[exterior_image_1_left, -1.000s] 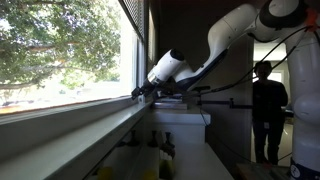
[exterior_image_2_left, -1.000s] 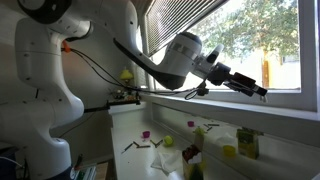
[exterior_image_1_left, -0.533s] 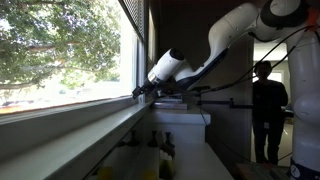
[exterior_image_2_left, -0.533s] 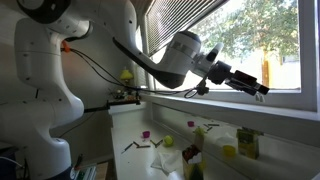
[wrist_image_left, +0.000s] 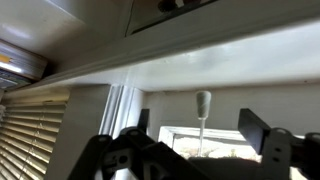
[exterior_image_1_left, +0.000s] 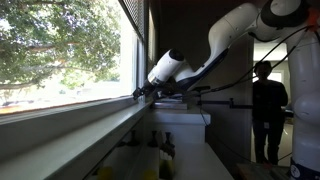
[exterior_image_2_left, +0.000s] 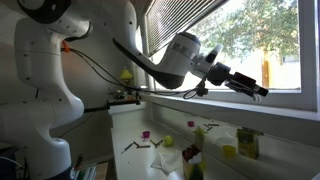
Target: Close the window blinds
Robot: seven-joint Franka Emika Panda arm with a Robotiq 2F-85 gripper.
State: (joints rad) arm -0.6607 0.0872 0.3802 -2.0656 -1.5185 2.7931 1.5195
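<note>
The thin white wand (wrist_image_left: 202, 122) hangs between my open fingers, its rounded end just past them, so closing now would catch it and my gripper closes next.
The window blinds (exterior_image_1_left: 137, 17) are grey-white slats, drawn up at the top of the window in both exterior views (exterior_image_2_left: 188, 14). They also show at the lower left of the wrist view (wrist_image_left: 24, 138). My gripper (exterior_image_1_left: 137, 92) is stretched out just above the window sill (exterior_image_2_left: 258, 89). In the wrist view the gripper (wrist_image_left: 203, 135) is open. A thin white wand with a rounded tip (wrist_image_left: 203, 106) hangs between the two dark fingers without touching either. The glass pane (exterior_image_1_left: 60, 50) shows trees.
The long pale window sill (exterior_image_1_left: 70, 120) runs under the gripper. A counter (exterior_image_2_left: 160, 150) below holds small scattered objects and a yellow-green container (exterior_image_2_left: 247, 143). A person in dark clothes (exterior_image_1_left: 267, 105) stands at the back. The white arm's base (exterior_image_2_left: 40, 90) fills one side.
The gripper has edged very slightly further along the sill; otherwise nothing has visibly moved.
</note>
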